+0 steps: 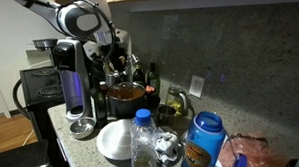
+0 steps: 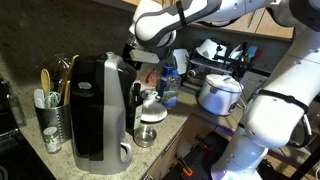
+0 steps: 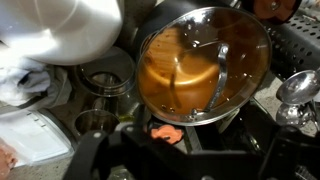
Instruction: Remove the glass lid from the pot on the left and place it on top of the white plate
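Note:
My gripper will next grab the glass lid [image 3: 205,62] by its metal handle, so the lid's rim can rest on the white plate.
The glass lid [image 3: 205,62], clear with a thin metal rim and a metal strip handle, lies over the black pot [image 1: 126,93]; the pot's orange inside shows through the glass. In the wrist view my gripper [image 3: 170,152] hangs just above the lid's near rim. Its dark fingers are spread at the bottom left and bottom right, and nothing is between them. In both exterior views the gripper [image 1: 116,69] [image 2: 143,57] is right over the pot, beside the coffee machine. The white plate is plainly seen in both exterior views, on the counter near the pot, next to the blue-capped bottle.
A tall black coffee machine [image 1: 73,84] [image 2: 100,110] stands close beside the pot. A silvery round pot [image 1: 116,141] [image 2: 218,92] and a blue-capped bottle [image 1: 142,122] stand nearby. Glass jars [image 3: 105,78], dark bottles [image 1: 152,77] and a blue container [image 1: 204,140] crowd the counter.

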You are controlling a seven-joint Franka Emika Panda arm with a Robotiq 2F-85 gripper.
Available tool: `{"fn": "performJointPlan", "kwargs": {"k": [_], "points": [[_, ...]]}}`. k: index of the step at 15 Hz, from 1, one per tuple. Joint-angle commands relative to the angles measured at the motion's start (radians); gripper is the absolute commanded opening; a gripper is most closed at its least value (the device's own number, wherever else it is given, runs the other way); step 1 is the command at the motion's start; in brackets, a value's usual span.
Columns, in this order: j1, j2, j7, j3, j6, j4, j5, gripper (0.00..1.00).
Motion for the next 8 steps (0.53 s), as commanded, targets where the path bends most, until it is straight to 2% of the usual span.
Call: {"fn": "performJointPlan", "kwargs": {"k": [1,4,8], "points": [[0.020,0.088,0.031,-0.002,0.084,0.047,0.011,1.00],[0.040,0.146,0.029,-0.001,0.128,0.074,0.008,1.00],[0.067,0.205,0.038,-0.009,0.121,0.121,-0.017,1.00]]}}
